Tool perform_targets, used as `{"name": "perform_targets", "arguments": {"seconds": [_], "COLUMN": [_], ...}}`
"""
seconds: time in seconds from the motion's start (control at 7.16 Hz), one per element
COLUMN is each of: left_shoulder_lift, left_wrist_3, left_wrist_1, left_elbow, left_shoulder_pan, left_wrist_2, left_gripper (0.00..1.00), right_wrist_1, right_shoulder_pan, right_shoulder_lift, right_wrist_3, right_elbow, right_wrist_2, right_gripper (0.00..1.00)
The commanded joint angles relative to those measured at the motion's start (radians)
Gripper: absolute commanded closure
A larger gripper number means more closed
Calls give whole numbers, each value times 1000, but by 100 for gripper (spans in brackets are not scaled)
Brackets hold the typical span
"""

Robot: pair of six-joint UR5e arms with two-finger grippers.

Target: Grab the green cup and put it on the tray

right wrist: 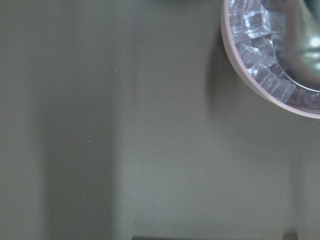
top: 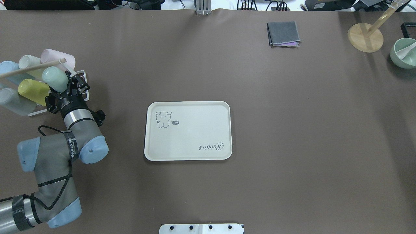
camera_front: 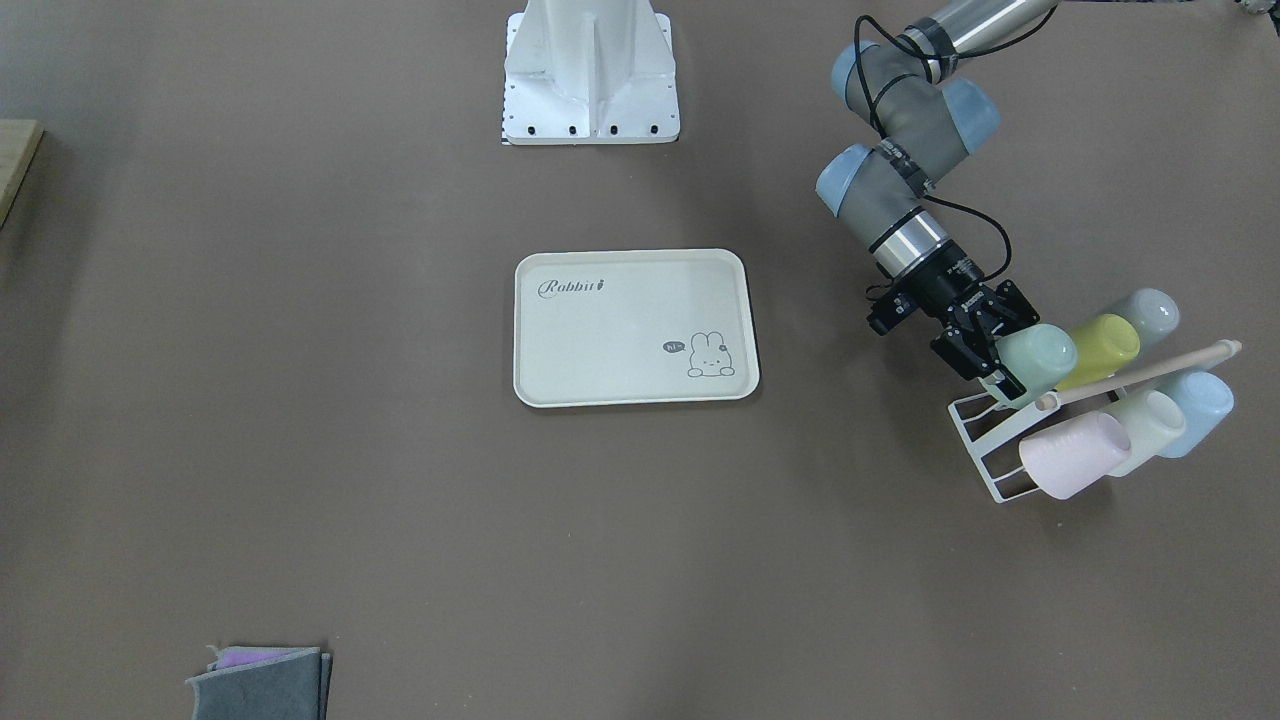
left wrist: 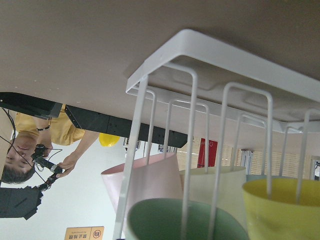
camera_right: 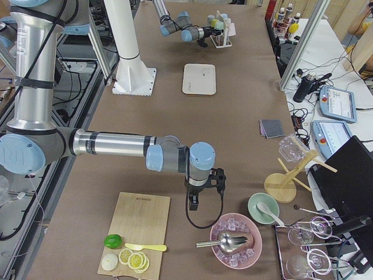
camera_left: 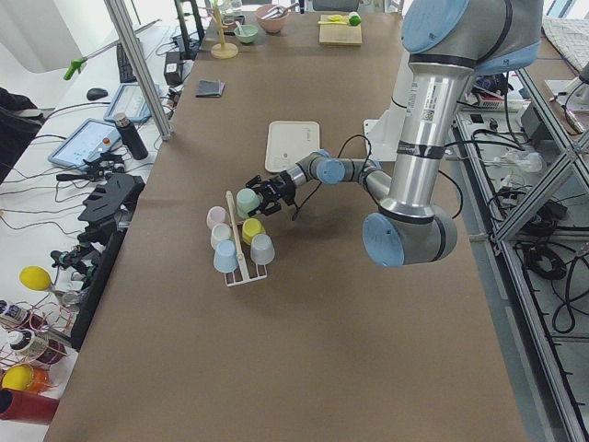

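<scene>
Next, my left gripper grabs the green cup by its rim end [camera_front: 1010, 382] to place the cup on the tray [camera_front: 630, 330].
The green cup [camera_front: 1042, 358] is a pale mint tumbler hanging upside down on a white wire rack [camera_front: 978, 440], mouth towards the table. It also shows in the overhead view [top: 53, 79] and at the bottom of the left wrist view [left wrist: 165, 225]. My left gripper [camera_front: 1000, 350] is closed on the green cup, with its fingers on either side of the cup's rim end. The cream tray [camera_front: 630, 330] with the bunny drawing lies flat at mid-table, with nothing on it. My right gripper [camera_right: 193, 204] hangs far away over bare table; I cannot tell its state.
On the rack hang a yellow-green cup [camera_front: 1100, 350], a pink cup [camera_front: 1075, 455], a cream cup [camera_front: 1145, 430] and two bluish ones under a wooden rod [camera_front: 1140, 375]. A folded grey cloth [top: 283, 33] lies far off. A pink bowl of ice [camera_right: 236, 239] sits near my right gripper.
</scene>
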Motion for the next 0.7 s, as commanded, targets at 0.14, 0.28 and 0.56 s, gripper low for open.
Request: {"name": "perform_targets", "arguments": {"seconds": [0.14,0.28,0.56], "left_shoulder_lift": [67,78,98], "left_wrist_3": [10,55,70], "left_wrist_1": [5,7,7], "left_elbow": [-96,-129,-163], "left_shoulder_pan": [41,55,61], "left_wrist_2": [10,16,15], "left_gripper": [97,97,97], "right_wrist_1": [6,6,4], "right_shoulder_pan": [1,1,1], "right_shoulder_lift": [-5,-7,-8], "right_wrist_3": [1,1,1], "right_elbow": [-6,-9,-17], "right_wrist_2": [-13,-13,-13], "right_gripper": [0,0,0]}}
